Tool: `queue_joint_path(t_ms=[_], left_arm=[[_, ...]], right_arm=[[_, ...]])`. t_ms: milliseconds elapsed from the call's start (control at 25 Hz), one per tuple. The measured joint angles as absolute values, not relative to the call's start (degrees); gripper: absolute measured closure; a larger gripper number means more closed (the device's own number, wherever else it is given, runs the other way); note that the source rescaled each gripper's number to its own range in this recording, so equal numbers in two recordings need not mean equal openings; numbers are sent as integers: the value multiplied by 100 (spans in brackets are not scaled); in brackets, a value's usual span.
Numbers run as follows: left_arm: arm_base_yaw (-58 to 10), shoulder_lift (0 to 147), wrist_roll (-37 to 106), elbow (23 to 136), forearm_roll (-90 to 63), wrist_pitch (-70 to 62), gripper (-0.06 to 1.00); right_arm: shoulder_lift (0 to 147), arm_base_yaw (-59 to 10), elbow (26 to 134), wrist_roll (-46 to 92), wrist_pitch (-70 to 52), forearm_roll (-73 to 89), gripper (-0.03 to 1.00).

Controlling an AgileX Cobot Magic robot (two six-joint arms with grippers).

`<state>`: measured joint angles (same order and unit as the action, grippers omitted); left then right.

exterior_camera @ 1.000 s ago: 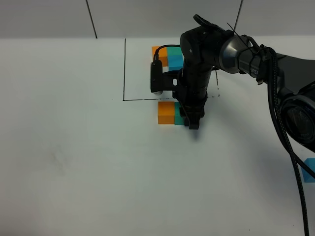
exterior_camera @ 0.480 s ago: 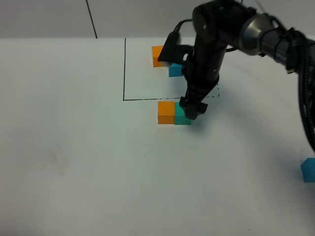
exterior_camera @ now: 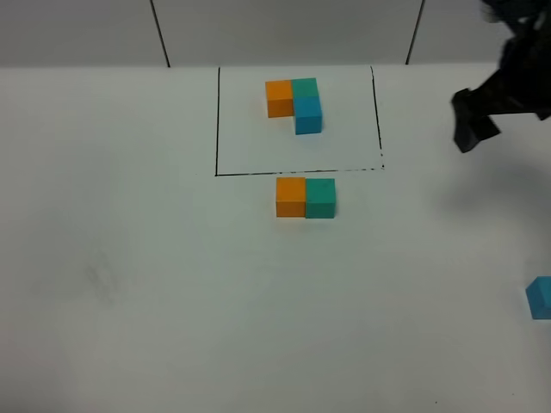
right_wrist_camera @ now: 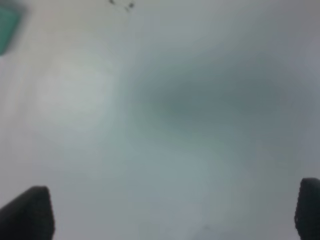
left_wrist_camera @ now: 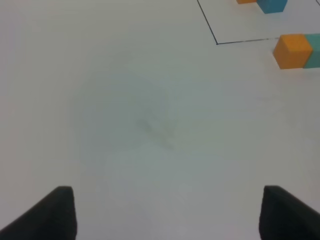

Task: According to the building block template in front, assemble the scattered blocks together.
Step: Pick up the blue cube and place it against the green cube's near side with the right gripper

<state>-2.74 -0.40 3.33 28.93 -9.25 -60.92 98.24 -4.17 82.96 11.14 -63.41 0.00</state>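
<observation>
The robot's right gripper will next grab the blue cube by its opposite sides. Then it can set the blue cube against the teal cube (exterior_camera: 320, 198) as in the template (exterior_camera: 297, 103).
The building block template (exterior_camera: 297, 103) is an orange, teal and blue cluster inside a black drawn frame at the back of the table. Two of the scattered blocks, an orange cube (exterior_camera: 291, 197) and a teal cube (exterior_camera: 320, 198), stand side by side and touching, just in front of the frame's near line. A blue cube (exterior_camera: 540, 298) lies alone at the far right edge. My right gripper (exterior_camera: 472, 127) hovers blurred at the upper right, well away from the cubes, open and empty (right_wrist_camera: 167, 210). My left gripper (left_wrist_camera: 167, 212) is open over bare table; the orange cube (left_wrist_camera: 292, 50) is far from it.
The black frame line (exterior_camera: 217, 120) marks the template area on the white table (exterior_camera: 129, 275). A corner of the teal cube (right_wrist_camera: 7, 27) shows at the edge of the right wrist view. The right arm's shadow falls on the table at the right.
My right gripper opened, let go of the teal cube beside the orange one, and rose away to the upper right. The left gripper has stayed where it was.
</observation>
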Motion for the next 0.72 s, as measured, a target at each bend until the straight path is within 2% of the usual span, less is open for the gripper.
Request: queue_joint_path(t_ms=[200, 320, 480, 720], left_arm=[[-274, -40, 333, 2893, -925, -6092, 34], [-274, -40, 333, 2893, -925, -6092, 34], [-274, -40, 333, 2893, -925, -6092, 34], [-274, -40, 333, 2893, -925, -6092, 34]], right_arm=[[8352, 487, 5860, 491, -4868, 0, 1], [7779, 890, 4760, 319, -4172, 0, 1], [7615, 1175, 3891, 196, -3637, 0, 1], [7844, 1204, 3279, 113, -3150, 115, 1]])
